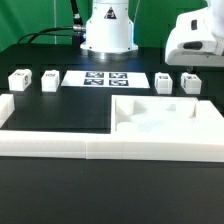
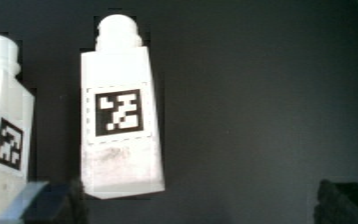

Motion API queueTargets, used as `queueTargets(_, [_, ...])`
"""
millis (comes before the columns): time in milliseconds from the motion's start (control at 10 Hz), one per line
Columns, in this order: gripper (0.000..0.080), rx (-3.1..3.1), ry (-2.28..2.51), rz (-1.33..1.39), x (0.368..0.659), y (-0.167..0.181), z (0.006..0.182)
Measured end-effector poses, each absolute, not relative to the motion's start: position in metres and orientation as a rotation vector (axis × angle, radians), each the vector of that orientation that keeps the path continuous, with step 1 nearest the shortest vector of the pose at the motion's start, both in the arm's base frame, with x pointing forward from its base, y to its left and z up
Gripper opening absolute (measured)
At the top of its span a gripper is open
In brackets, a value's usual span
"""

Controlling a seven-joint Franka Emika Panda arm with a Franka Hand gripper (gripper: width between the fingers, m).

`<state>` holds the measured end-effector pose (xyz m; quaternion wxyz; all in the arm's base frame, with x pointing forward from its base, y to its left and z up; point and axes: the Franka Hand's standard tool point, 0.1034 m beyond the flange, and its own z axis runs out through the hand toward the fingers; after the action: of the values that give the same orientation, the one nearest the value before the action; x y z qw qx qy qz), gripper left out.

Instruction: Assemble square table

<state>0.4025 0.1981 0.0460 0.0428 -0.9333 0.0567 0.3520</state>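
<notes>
I need to lower my gripper about 4 cm and move it about 4 cm across, toward the tagged leg [image 2: 123,120], before closing on it. The leg is to one side of my gripper's fingers, so I would miss it if I closed now.
The square table slab [image 1: 165,122] lies flat and white in the front corner on the exterior view's right, against the border bars. Four small white tagged leg blocks lie in a far row: two on the left [image 1: 18,80] [image 1: 49,78] and two on the right [image 1: 164,80] [image 1: 188,82]. My gripper [image 1: 191,66] hangs above the right pair, open and empty. In the wrist view a leg [image 2: 123,110] lies lengthwise with its tag up, close to one dark finger [image 2: 43,205]. A second leg [image 2: 2,130] shows at the picture's edge. My gripper [image 2: 194,205] is open above a tagged leg.
The marker board [image 1: 105,78] lies flat between the two leg pairs, in front of the robot base [image 1: 107,30]. Long white border bars [image 1: 60,148] run along the front and turn back at the left [image 1: 15,108]. The table is black.
</notes>
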Motion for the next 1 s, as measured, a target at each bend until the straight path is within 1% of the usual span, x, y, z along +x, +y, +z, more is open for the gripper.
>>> queueTargets(100, [0.0649, -2.841, 0.117, 1.143, 0.396, 0.188, 0.051])
queueTargets(400, [0.0649, -2.803, 0.164, 1.182, 0.391, 0.174, 0.036])
queueTargets(500, [0.0649, -2.784, 0.175, 1.216, 0.387, 0.174, 0.029])
queueTargets(600, [0.0649, -2.743, 0.168, 1.312, 0.382, 0.173, 0.030])
queueTargets(800, [0.0649, -2.734, 0.170, 1.324, 0.386, 0.173, 0.027])
queueTargets(900, [0.0649, -2.735, 0.170, 1.323, 0.385, 0.174, 0.025])
queueTargets(1000, [0.0649, -2.736, 0.175, 1.341, 0.378, 0.176, 0.019])
